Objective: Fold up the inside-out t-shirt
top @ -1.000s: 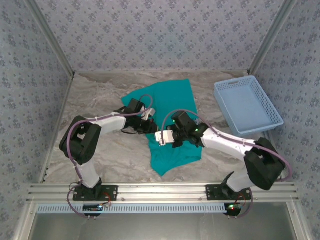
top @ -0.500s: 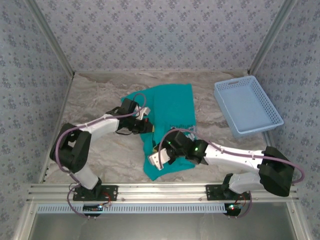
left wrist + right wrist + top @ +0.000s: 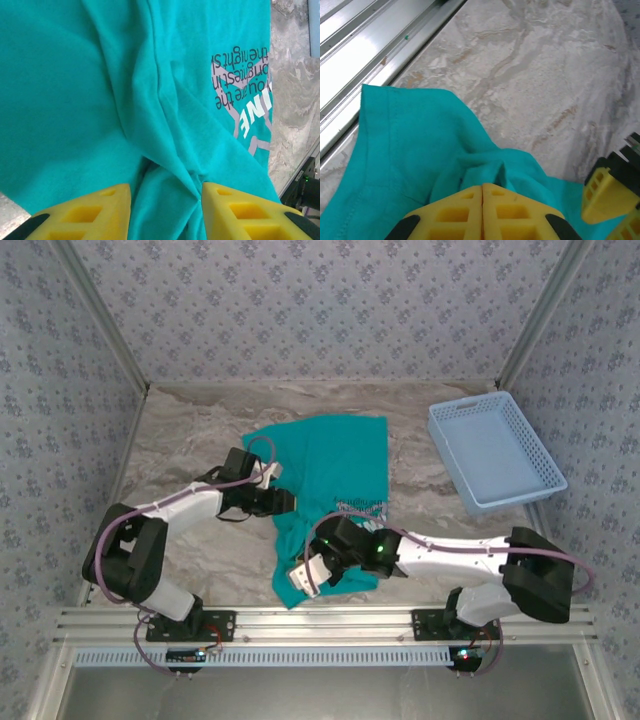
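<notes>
My left gripper next needs to fold the side of the inside-out t-shirt [image 3: 340, 455] inward, so it grabs the t-shirt by the loose fold at the t-shirt's side edge [image 3: 296, 506].
The t-shirt [image 3: 340, 455] is teal and lies crumpled along the middle of the marble table, with black and white lettering showing on one fold. My left gripper [image 3: 285, 502] sits at the shirt's left edge. In the left wrist view the left gripper [image 3: 166, 187] is open, and a ridge of the t-shirt [image 3: 75, 75] lies loose between its yellow fingers. My right gripper [image 3: 300, 575] is near the front edge. Seen from its own wrist, the right gripper [image 3: 482, 186] is shut on a puckered fold of the t-shirt [image 3: 395, 135].
A light blue mesh basket [image 3: 495, 450] stands at the right side of the table. An aluminium rail [image 3: 320, 620] runs along the near edge, close to the shirt's corner [image 3: 370, 92]. Patterned walls enclose the other three sides. The left gripper's yellow finger [image 3: 610, 192] shows at the right wrist view's right edge.
The right gripper has dragged the shirt's lower part toward the near edge and to the left. The left gripper has shifted left and its jaws have opened.
</notes>
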`<state>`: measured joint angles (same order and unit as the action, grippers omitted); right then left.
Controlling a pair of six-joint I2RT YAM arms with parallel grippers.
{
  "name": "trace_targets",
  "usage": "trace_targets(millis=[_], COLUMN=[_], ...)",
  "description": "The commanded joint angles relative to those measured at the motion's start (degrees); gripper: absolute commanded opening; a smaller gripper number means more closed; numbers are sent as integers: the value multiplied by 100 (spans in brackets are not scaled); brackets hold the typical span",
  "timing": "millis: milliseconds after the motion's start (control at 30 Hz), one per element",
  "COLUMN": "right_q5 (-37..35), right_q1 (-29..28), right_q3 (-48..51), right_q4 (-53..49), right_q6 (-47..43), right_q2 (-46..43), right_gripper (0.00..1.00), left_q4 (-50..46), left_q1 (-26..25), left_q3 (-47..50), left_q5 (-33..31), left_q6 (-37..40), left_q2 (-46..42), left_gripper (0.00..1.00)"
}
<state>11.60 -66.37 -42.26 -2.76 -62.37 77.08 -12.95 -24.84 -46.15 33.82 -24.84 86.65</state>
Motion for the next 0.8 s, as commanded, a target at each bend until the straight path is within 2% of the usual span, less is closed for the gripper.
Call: trace_targets(millis=[0,133,233,333,433,467,567,700,767], right_q5=[370,525,790,826,1044,1143,1123,891,581], right_q1=[170,410,874,1144,1458,1586,1722,1778,1870], right_q3=[-129,-98,-54,138,364,397,472,509,408], right_q4=[-555,-925,-770,-511,-49,58,202,460,795], right_q6=[-3,121,829,1102,1449,1584,1939,2496,3211], right_q2=[-336,-565,-780,-1089,-1477,-1551,-1618,-1353,-1020], right_gripper=[7,8,20,22,33,33,35,35,44], left_q4=[-377,-851,-1134,-1356,-1846,-1995,-2185,-1959,-1966], left_q1=[-122,-372,-554,-805,-1125,-1188,-1221,-1443,-1578], left_q3=[-444,-673,-749,-800,-941,-948,-691,-9,238], left_q5=[132,111,-184,-332,-550,-620,-587,-483,-541], left_q6=[434,751,725,727,849,837,490,-389,-832], left_q2=[-99,-39,-137,-322,-374,-374,-633,-1386,-1624], left_gripper=[43,43,43,43,43,43,41,40,40])
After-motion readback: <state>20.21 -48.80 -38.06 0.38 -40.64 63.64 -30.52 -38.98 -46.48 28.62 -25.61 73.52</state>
